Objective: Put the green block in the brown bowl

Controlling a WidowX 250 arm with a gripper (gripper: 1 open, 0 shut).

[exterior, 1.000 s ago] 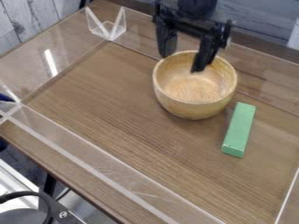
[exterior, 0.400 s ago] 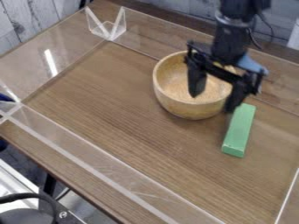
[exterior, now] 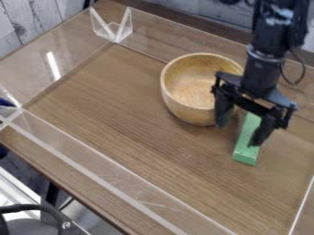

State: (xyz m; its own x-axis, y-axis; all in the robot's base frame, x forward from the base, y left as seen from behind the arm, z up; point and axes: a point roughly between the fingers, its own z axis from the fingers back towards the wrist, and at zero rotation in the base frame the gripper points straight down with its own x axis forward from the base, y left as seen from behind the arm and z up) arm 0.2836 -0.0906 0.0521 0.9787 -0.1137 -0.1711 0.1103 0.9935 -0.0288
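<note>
The green block [exterior: 249, 147] is still below my gripper's fingers, and one finger is over by the brown bowl's rim. My gripper needs to lower before it closes, because it would miss the block if it closed now.
The green block [exterior: 249, 147] lies flat on the wooden table, just right of the brown bowl [exterior: 199, 88]. My gripper [exterior: 248, 121] hangs open directly over the block's far half, one dark finger on each side of it. The fingertips are low, near the block's top end, and nothing is held between them. The block's upper part is partly hidden behind the fingers. Nothing lies inside the bowl.
Clear acrylic walls [exterior: 50, 138] ring the wooden table [exterior: 110, 119]. A clear plastic bracket [exterior: 110, 24] stands at the far left corner. The table's far edge runs close behind the arm.
The gripper has travelled from above the bowl's far rim to the right and toward the front, and now stands lower, over the green block. It stayed open throughout.
</note>
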